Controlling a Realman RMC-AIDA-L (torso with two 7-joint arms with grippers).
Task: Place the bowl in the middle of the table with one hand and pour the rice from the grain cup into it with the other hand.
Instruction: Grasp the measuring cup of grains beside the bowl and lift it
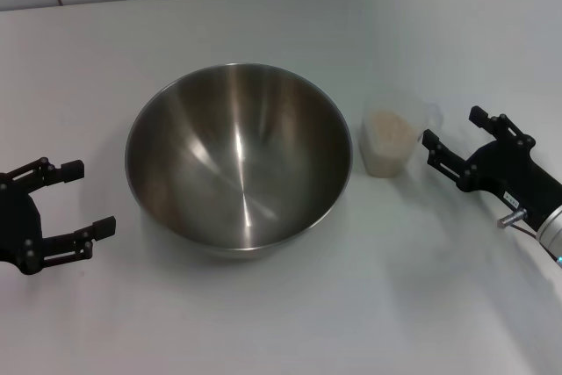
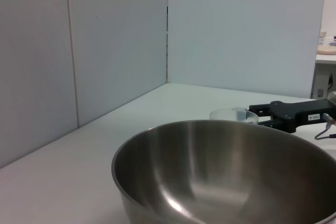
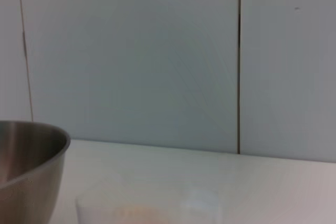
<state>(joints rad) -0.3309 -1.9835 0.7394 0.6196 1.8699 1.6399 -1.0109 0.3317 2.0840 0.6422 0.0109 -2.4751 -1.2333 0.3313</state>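
Note:
The cup's body is still beyond both fingers and closing now would miss the cup, so my right gripper moves toward the grain cup before it closes.
The steel bowl (image 1: 239, 157) stands upright and empty in the middle of the white table (image 1: 290, 322). It also shows in the left wrist view (image 2: 220, 171) and at the edge of the right wrist view (image 3: 26, 171). The clear grain cup (image 1: 391, 140) stands just right of the bowl, full of beige rice (image 1: 391, 129). Its rim shows behind the bowl in the left wrist view (image 2: 233, 114), and it is blurred and close in the right wrist view (image 3: 147, 208). My left gripper (image 1: 81, 199) is open, left of the bowl and apart from it. My right gripper (image 1: 452, 126) is open, just right of the cup, and it shows in the left wrist view (image 2: 260, 114).
A grey panelled wall (image 2: 105, 40) stands along the far edge of the table. A shelf with small objects (image 2: 326, 50) shows beyond the table's right side.

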